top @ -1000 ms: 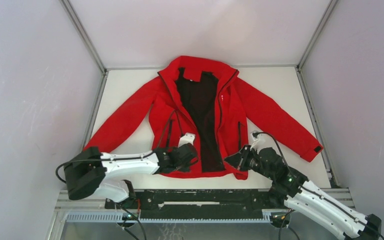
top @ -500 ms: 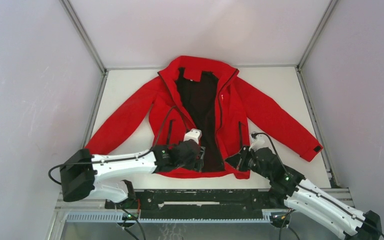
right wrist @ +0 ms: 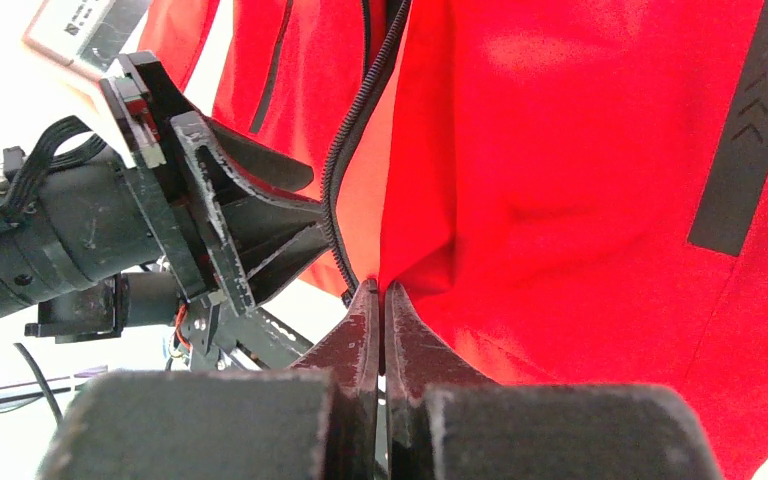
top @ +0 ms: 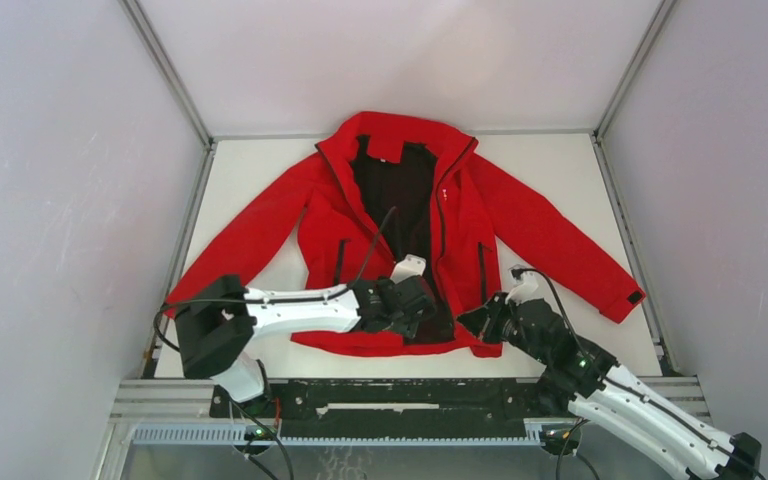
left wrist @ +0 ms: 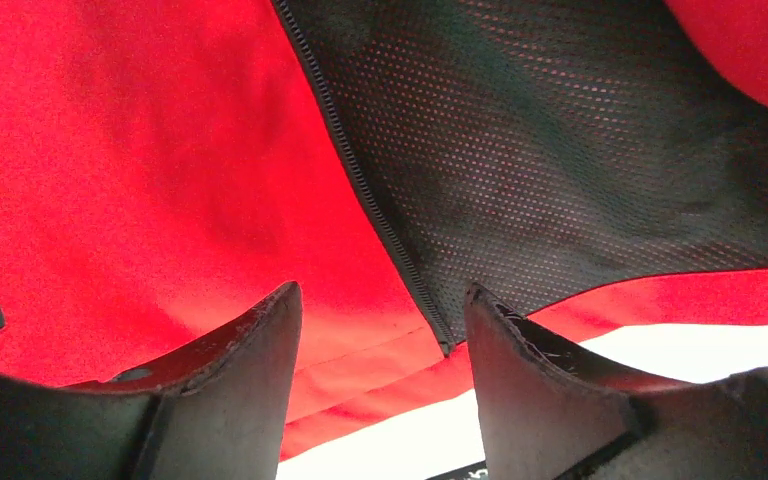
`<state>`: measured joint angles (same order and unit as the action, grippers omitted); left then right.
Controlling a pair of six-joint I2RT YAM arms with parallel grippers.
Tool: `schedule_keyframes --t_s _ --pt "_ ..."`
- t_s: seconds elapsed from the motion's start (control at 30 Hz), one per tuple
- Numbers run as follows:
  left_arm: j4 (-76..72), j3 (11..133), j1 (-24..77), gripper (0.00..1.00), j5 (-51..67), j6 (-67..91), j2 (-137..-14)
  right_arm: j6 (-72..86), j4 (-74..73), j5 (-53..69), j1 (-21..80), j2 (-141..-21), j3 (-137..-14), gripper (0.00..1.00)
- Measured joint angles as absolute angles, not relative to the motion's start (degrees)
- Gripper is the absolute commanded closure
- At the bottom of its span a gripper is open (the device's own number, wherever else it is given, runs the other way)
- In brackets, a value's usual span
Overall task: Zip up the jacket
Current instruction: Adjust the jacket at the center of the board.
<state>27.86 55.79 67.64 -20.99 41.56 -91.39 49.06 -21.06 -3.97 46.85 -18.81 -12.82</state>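
The robot will next use its left gripper to grab the jacket's zipper tape by its bottom end (top: 404, 342) (left wrist: 446, 343), so that edge of the jacket can be brought in line for zipping.
The red jacket (top: 320, 215) lies face up and unzipped on the white table, its black lining (top: 400, 200) showing. My left gripper (top: 422, 310) hovers open over the lower middle. In the left wrist view its gripper (left wrist: 380, 295) straddles the bottom end of the left zipper tape (left wrist: 444, 345), touching nothing, with mesh lining (left wrist: 560, 150) beyond. My right gripper (top: 468, 322) sits at the right panel's bottom hem. In the right wrist view that gripper (right wrist: 380, 290) is shut, pinching the red panel's lower corner beside the zipper teeth (right wrist: 345, 170). The left gripper's fingers (right wrist: 250, 200) are close on its left.
Both sleeves spread out sideways, the left sleeve (top: 240, 250) and the right sleeve (top: 570, 250) with a black cuff tab (top: 636, 298). A black pocket strip (right wrist: 750, 130) runs down the right panel. Grey walls enclose the table (top: 250, 170); a metal rail (top: 410, 395) lines the near edge.
My left gripper has opened and swung right, from the left panel's hem to over the lining by the zipper end. The right gripper has stayed pinched at the hem.
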Motion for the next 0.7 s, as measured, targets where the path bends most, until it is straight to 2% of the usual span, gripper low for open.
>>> schedule_keyframes --t_s 0.4,0.57,0.7 --pt "31.42 60.20 67.75 0.52 -23.88 41.23 -97.93 49.08 -21.30 -3.79 46.85 -16.93 -11.68 1.00" --pt "32.01 61.63 67.75 0.65 -24.03 40.91 -99.50 49.06 -21.32 -3.77 46.85 -16.58 -11.68 1.00" --pt "32.34 61.73 67.77 0.83 -24.14 40.45 -99.68 49.06 -21.32 -3.75 46.85 -16.53 -11.68 1.00"
